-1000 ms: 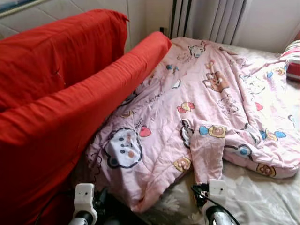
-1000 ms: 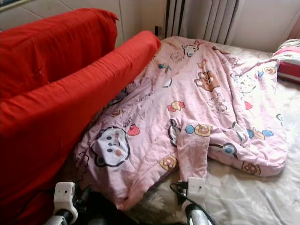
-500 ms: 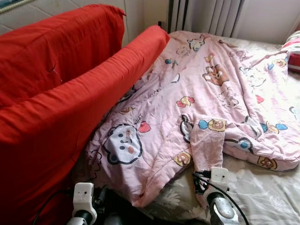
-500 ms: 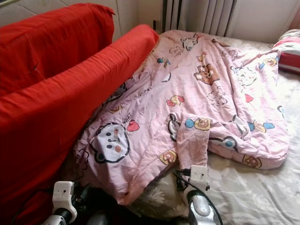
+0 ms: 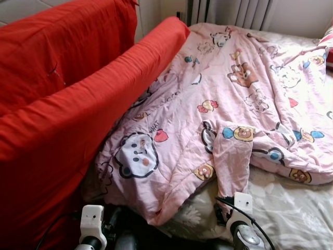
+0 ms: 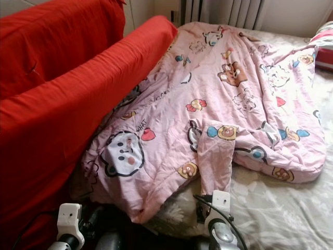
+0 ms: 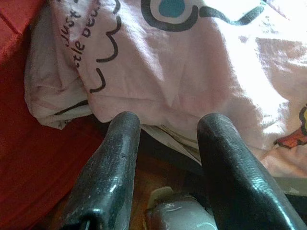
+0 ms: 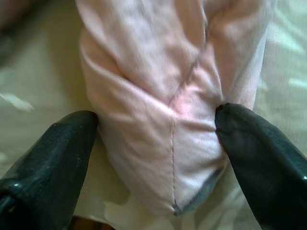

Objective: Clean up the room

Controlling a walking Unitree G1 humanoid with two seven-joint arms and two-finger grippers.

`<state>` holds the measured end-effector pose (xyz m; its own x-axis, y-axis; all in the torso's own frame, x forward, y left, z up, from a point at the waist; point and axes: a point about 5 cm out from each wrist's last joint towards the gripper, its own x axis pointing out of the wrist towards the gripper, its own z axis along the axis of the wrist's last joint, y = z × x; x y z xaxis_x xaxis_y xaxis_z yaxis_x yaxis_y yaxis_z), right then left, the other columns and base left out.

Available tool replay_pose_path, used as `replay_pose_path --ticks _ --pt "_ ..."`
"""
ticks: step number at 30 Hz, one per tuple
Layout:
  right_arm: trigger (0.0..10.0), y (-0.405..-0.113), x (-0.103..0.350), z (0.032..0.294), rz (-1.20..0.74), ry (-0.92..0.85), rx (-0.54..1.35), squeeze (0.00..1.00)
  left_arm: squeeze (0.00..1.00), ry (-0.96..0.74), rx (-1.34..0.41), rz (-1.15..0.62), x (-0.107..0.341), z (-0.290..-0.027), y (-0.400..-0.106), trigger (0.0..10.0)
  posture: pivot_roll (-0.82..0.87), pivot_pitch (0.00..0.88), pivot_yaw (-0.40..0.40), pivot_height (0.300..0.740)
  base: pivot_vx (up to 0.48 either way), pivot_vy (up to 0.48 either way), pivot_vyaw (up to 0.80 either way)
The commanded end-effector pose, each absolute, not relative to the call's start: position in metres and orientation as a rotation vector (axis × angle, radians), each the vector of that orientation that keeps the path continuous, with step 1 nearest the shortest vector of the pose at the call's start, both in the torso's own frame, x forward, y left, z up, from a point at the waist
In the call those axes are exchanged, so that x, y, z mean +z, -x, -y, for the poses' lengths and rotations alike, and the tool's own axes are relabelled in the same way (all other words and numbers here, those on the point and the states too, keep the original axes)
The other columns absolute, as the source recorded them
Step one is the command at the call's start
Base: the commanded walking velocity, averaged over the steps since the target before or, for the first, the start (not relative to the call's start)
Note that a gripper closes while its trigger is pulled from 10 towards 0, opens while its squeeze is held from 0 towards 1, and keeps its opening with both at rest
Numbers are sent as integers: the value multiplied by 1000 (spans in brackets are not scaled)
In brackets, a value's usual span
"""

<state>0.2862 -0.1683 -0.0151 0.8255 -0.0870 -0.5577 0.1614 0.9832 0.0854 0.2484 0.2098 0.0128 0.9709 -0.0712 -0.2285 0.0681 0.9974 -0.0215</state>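
The right gripper grips the quilt by the narrow tip of its folded flap next, because the rest lies spread across the bed.
A pink quilt printed with cartoon animals lies rumpled across the bed, its left edge tucked against a folded red-covered mattress. A folded flap of the quilt points toward me at the near edge. My right gripper is open, one finger on each side of that flap's tip, low at the bed's front edge. My left gripper is open too, low at the left. The quilt's lower left hem hangs just beyond its fingertips, with nothing between them.
The pale floral bed sheet is bare to the right of the flap. A red striped pillow lies at the far right. Curtains hang behind the bed. The folded red mattress walls in the left side.
The view has tilted down and moved closer to the bed. The quilt lies as before. My right arm has edged up to the flap's tip.
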Motion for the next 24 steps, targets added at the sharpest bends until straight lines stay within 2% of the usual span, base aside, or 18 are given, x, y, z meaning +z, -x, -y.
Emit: replay_pose_path --ticks 1,9,10,11,12,13,14,24 --pt "10000 -272 -29 168 -670 -129 -133 0 0 18 -66 -266 7 -211 -241 10000 60 301 30 614 0 0 0" --pt "10000 -272 -29 162 -658 -129 -91 0 0 15 -71 -275 7 -212 -237 10000 66 316 35 614 0 0 0" --pt "8667 -276 -26 160 -634 -135 -78 0 0 15 -71 -279 7 -212 -236 10000 67 320 36 614 0 0 0" --pt "5333 -278 -23 158 -616 -130 -65 0 0 16 -71 -282 6 -212 -235 10000 67 320 36 614 0 0 0" --pt "1333 -279 -22 157 -611 -128 -62 0 0 16 -71 -283 6 -212 -235 10000 67 320 36 614 0 0 0" --pt "1333 -280 -21 157 -607 -126 -59 0 0 15 -71 -284 6 -212 -235 10000 67 320 36 614 0 0 0" --pt "0 -281 -21 157 -604 -125 -57 0 0 16 -71 -285 5 -212 -235 10000 67 320 36 614 0 0 0" --pt "0 -279 -22 158 -604 -110 -56 0 0 24 -68 -298 2 -210 -237 10000 63 299 27 614 0 0 0"
